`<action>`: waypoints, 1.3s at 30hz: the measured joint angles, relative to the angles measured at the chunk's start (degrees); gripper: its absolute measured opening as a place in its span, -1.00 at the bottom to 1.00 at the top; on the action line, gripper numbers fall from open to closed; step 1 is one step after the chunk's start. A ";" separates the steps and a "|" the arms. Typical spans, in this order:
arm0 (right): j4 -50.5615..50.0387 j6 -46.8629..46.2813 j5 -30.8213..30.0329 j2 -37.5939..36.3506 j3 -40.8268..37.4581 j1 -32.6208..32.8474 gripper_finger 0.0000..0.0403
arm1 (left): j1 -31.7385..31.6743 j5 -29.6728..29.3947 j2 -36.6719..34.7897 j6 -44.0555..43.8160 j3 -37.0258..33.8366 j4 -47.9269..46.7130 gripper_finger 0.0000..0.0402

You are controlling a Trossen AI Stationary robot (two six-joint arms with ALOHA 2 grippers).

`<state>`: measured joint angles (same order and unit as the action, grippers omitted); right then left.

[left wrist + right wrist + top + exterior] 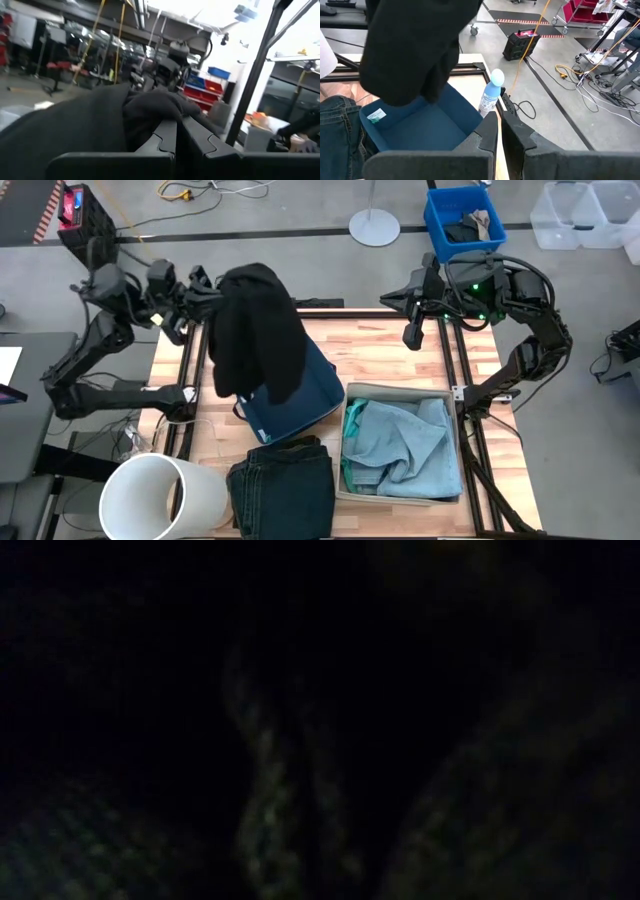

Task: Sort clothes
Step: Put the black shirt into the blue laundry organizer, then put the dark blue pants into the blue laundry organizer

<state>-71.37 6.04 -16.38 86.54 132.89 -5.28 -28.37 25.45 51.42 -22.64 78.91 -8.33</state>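
Observation:
The gripper's fingers pinch the black garment [250,282] outside the dark blue bin's rim, so it's too early to let go. My left gripper should keep holding it and lower about 9 cm first, then open to drop it into the bin.
My left gripper [207,292] is shut on the black garment [255,330], high over the table's far left part. The garment hangs over a dark blue fabric bin [300,395] and also shows in the right wrist view [410,50]. The dark navy jeans [285,485] lie folded on the table near its front edge. The pale blue jeans [405,445] and a strip of the turquoise top [349,465] lie in a grey box [400,390]. My right gripper [411,340] is shut and empty at the table's far right. My left gripper pinches a bunched fold of the black garment's upper end [150,112] between its two fingers [165,135]. The fingers come in about level from the table's left side. The garment hangs slack below them, its lower end [405,97] over the blue bin's opening.
A white bucket [160,495] lies at the near left corner. A bright blue crate [463,220] with small items stands beyond the far edge. A spray bottle [490,95] stands by the blue bin. The low view is dark, covered by cloth.

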 joint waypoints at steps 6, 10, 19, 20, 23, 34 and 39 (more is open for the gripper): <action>0.00 -0.44 0.00 0.00 0.01 -0.02 -0.80 | 2.58 -0.15 3.09 0.21 -0.01 -2.36 -0.99; -0.39 -1.14 0.00 0.00 0.00 0.00 -0.80 | 3.55 -0.19 3.83 0.58 -0.02 -6.41 -0.99; -0.39 -1.46 0.00 0.00 0.00 -0.02 -0.80 | 4.08 -0.43 3.80 1.02 -0.02 -15.48 -0.98; -0.39 -1.46 0.00 0.00 -0.01 -0.02 -0.80 | 4.10 -0.43 3.80 0.97 -0.02 -16.43 -0.97; -0.39 -1.21 0.00 0.00 -0.01 -0.01 -0.80 | 4.10 -0.43 3.76 0.95 -0.02 -19.53 -0.91; -0.37 -1.05 0.00 0.00 -0.01 0.00 -0.80 | 4.10 -0.45 3.72 0.47 -0.02 -23.00 -0.57; -0.35 -1.03 0.00 0.00 -0.01 -0.02 -0.80 | 4.55 -0.55 3.75 -1.06 -0.02 -21.50 -0.39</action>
<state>-71.72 5.02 -16.38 86.54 132.88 -5.30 -23.81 24.90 55.17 -23.70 78.89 -29.83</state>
